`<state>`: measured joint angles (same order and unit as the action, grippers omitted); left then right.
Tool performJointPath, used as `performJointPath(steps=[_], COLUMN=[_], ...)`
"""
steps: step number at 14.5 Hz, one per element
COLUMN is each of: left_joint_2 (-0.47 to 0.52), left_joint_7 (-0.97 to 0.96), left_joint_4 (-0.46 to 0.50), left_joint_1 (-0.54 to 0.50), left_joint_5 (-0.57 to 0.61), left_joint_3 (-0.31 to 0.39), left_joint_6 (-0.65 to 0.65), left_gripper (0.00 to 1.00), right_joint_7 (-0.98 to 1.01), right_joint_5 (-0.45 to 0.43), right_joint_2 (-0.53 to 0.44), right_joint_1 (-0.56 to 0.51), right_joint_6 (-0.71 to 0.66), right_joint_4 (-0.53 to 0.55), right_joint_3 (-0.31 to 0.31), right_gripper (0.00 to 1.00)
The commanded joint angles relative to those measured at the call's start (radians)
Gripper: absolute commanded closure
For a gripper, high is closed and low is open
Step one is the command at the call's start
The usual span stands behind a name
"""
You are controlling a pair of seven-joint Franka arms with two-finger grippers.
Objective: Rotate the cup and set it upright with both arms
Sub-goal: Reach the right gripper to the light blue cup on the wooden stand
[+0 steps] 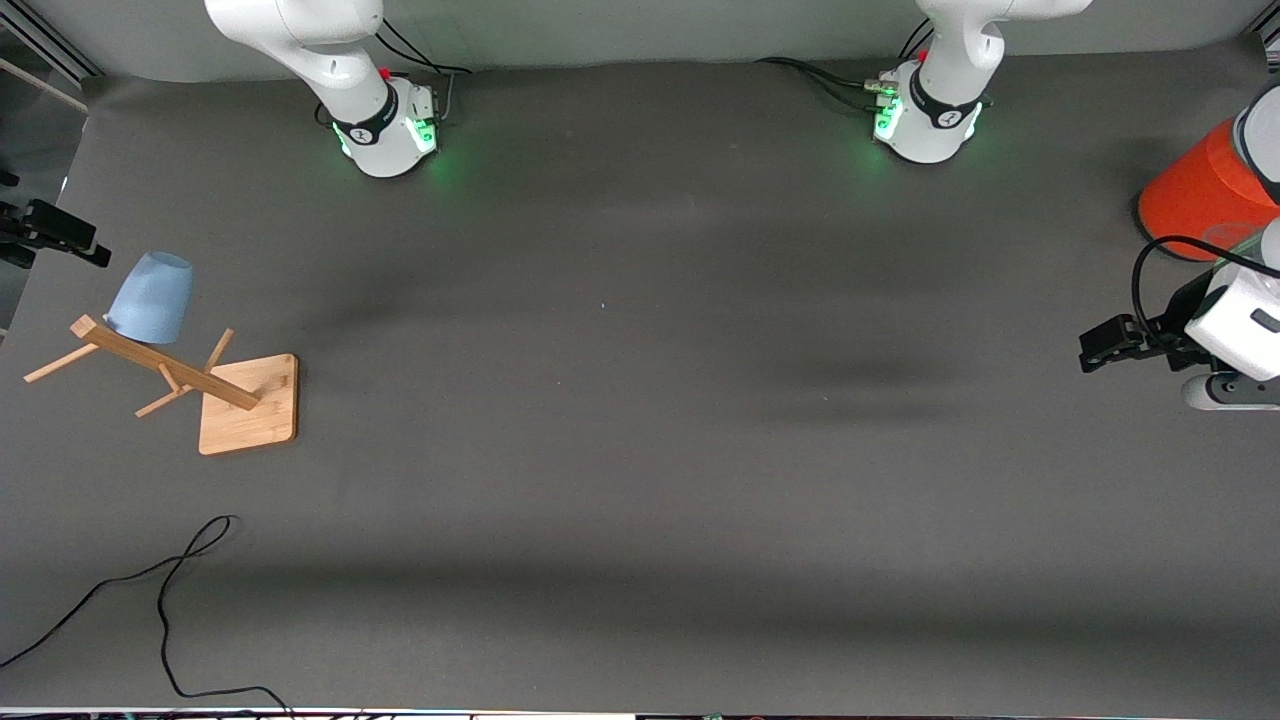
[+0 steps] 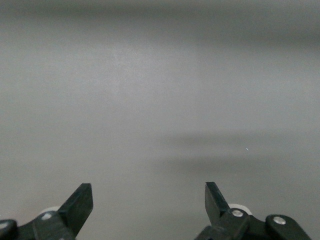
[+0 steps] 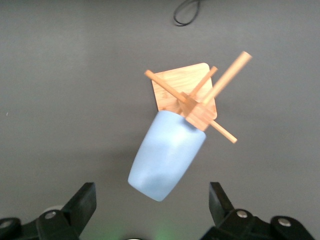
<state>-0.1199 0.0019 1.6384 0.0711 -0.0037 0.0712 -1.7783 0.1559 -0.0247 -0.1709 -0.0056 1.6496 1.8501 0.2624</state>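
Note:
The cup's opening is crowded by the rack's wooden post [image 1: 126, 347] [image 3: 199, 117], so my right gripper should next grab the cup by its sides, toward its closed base.
The pale-blue cup [image 1: 152, 297] hangs mouth-down on a peg of a wooden rack [image 1: 170, 372] at the right arm's end of the table. In the right wrist view the cup [image 3: 167, 152] sits tilted on the rack [image 3: 192, 95]. My right gripper [image 3: 151, 200] is open and empty, up in the air over the cup. It is at the left edge of the front view. My left gripper [image 1: 1100, 347] is at the left arm's end of the table. In the left wrist view the left gripper [image 2: 148, 200] is open and empty over bare grey table.
A large orange cylinder [image 1: 1195, 195] stands at the left arm's end, next to the left arm. A black cable [image 1: 170, 590] lies on the table, nearer to the front camera than the rack. My black right gripper is up in the air by the cup.

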Motion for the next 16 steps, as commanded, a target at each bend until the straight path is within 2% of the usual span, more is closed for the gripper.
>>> performJointPath(steps=[1, 4, 6, 11, 16], left_joint_2=[0.002, 0.008, 0.005, 0.000, -0.003], left_joint_7=[0.013, 0.018, 0.018, 0.018, 0.016], left_joint_4=[-0.015, -0.017, -0.018, -0.018, -0.018], left_joint_1=[0.001, 0.000, 0.003, 0.006, 0.007], left_joint_5=[0.001, -0.002, -0.004, -0.009, -0.021], left_joint_3=[-0.001, -0.001, -0.001, -0.001, -0.001], left_joint_6=[0.022, 0.025, 0.022, 0.008, 0.003], left_gripper=[0.00, 0.00, 0.00, 0.00, 0.00], right_joint_7=[-0.175, -0.440, -0.542, -0.545, -0.533], right_joint_5=[0.028, 0.028, 0.028, 0.028, 0.029], right_joint_2=[-0.006, 0.005, 0.013, 0.063, 0.060], right_joint_1=[0.003, 0.004, 0.007, 0.012, 0.010], right_joint_6=[0.019, 0.018, 0.015, 0.033, 0.166], right_joint_4=[0.008, 0.004, 0.006, 0.027, 0.175], right_joint_3=[0.023, 0.023, 0.023, 0.023, 0.023], right_gripper=[0.00, 0.00, 0.00, 0.00, 0.00])
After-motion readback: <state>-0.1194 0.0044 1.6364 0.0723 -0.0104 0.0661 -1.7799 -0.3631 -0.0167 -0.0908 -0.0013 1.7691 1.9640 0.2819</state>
